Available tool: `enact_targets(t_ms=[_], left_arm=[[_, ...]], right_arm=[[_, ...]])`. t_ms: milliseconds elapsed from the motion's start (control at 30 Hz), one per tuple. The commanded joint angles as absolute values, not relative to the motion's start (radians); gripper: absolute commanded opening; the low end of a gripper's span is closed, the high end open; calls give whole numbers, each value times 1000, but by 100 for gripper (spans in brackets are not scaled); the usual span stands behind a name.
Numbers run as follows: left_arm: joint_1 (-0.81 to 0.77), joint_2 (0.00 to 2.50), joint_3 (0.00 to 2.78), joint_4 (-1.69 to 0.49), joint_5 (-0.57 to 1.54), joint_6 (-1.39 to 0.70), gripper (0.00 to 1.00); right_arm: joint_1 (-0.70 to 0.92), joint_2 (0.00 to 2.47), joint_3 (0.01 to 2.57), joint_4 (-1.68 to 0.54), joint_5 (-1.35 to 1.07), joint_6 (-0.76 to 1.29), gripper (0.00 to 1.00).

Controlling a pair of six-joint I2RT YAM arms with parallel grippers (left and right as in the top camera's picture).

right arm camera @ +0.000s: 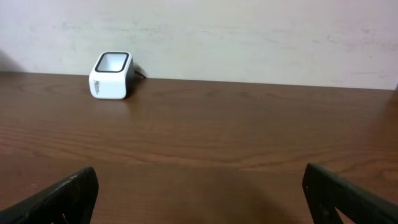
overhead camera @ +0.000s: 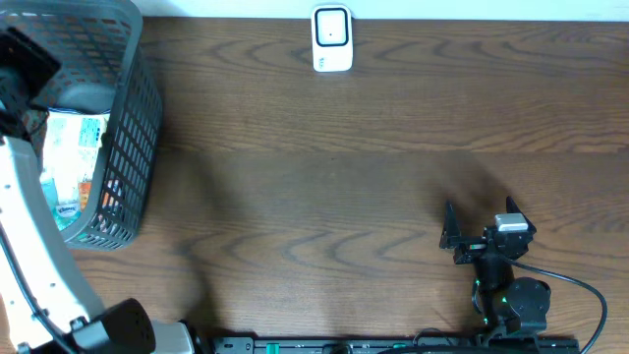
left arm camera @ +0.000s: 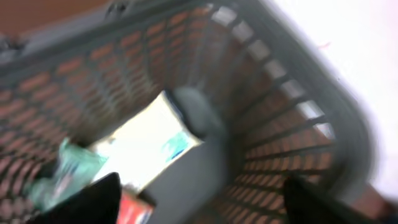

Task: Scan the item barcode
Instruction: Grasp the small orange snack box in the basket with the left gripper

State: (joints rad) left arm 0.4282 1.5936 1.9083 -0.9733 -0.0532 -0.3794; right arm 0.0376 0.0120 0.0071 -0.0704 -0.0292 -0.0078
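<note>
I should grab the red item with my left gripper next, by its edge beside the white packet. The red item's side then stays uncovered, so the barcode can be scanned.
The white barcode scanner [overhead camera: 332, 39] stands at the table's far edge; in the right wrist view the scanner [right arm camera: 111, 75] is far ahead on the left. The items lie in the grey mesh basket [overhead camera: 133, 118] at the left: a white and teal packet [overhead camera: 74, 147] shows from above. My left gripper [left arm camera: 202, 194] hangs above the basket, its blurred fingers wide apart, open over a white packet [left arm camera: 146, 140], a grey item [left arm camera: 196, 165] and a red one [left arm camera: 134, 208]. My right gripper [overhead camera: 450, 234] rests open near the front right, nothing between its fingers.
The basket wall [left arm camera: 292, 118] shows on the right of my left wrist view. A teal wrapper [left arm camera: 68, 168] lies at the left of the basket. Bare brown tabletop [overhead camera: 324, 197] stretches between basket, scanner and right arm. A black cable [overhead camera: 590, 295] loops by the right arm.
</note>
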Motion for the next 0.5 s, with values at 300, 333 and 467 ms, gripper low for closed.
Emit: enact_targets(t_ms=[300,333,467], left_arm=[[451,1870,1915,-1193,-263,-458,98],[458,1886,1915,-1196,-263,-458,98],[493,1939,1915,-1216,-241,-435,98]], right_arm=[[33,7,6,-75,-28,-9,99],[33,7,6,-75,-29,-9,99],[33,7,6,-75,-28,-9,99]])
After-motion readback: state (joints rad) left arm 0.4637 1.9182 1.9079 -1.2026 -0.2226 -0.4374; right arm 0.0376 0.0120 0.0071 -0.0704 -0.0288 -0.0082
